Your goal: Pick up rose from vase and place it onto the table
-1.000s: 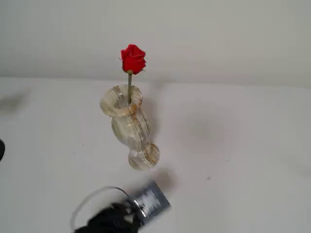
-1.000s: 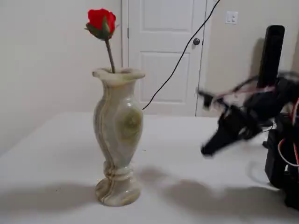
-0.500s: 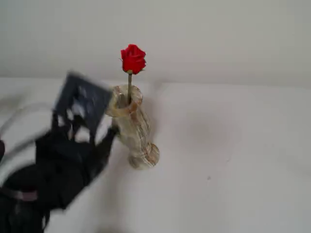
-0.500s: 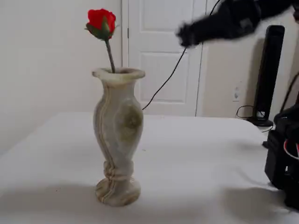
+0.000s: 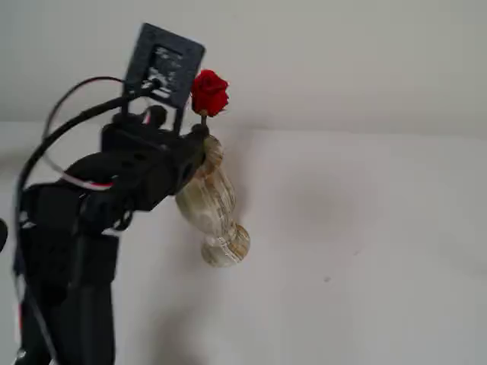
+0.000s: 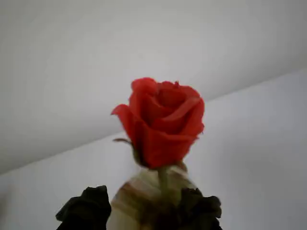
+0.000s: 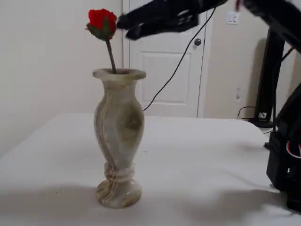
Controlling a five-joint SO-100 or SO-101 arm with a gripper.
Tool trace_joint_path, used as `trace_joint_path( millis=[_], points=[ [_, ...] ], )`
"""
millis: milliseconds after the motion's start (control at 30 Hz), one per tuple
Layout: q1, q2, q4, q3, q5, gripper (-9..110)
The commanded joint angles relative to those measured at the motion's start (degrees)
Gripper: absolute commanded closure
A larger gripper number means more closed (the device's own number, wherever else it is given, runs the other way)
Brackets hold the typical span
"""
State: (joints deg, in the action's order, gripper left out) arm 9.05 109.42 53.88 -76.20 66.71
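Note:
The rose needs to come out of the vase (image 5: 217,209) and go onto the table, so my gripper will next grab it by its thin stem (image 5: 204,120).
The rose (image 7: 102,22) stands upright in the vase (image 7: 118,127), its red bud well above the rim and its stem running down into the mouth. The vase stands upright on the white table (image 7: 202,160). In a fixed view my gripper (image 7: 126,28) hangs level with the bud, just to its right, and is not touching it. In the wrist view the rose (image 6: 160,122) fills the centre, with the vase's rim (image 6: 139,201) below it between my two dark fingertips (image 6: 86,208). The gripper (image 6: 144,211) is open and empty. In a fixed view the arm covers part of the vase (image 5: 217,209) below the rose (image 5: 209,93).
The arm shows to the left of the vase in a fixed view, and its black base (image 5: 61,266) shows at the right edge in the other (image 7: 284,155). A wall and a white door (image 7: 164,70) are behind the table.

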Motion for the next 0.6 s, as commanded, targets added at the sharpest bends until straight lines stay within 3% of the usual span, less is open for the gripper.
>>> trace_joint_path(
  millis=[0,167,567],
  points=[
    [-0.9,-2.4,-3.7,4.0,1.3,82],
    [-2.2,-5.4,-6.5,4.0,4.0,84],
    [-3.4,-4.6,-7.8,4.0,7.6,101]
  ],
)
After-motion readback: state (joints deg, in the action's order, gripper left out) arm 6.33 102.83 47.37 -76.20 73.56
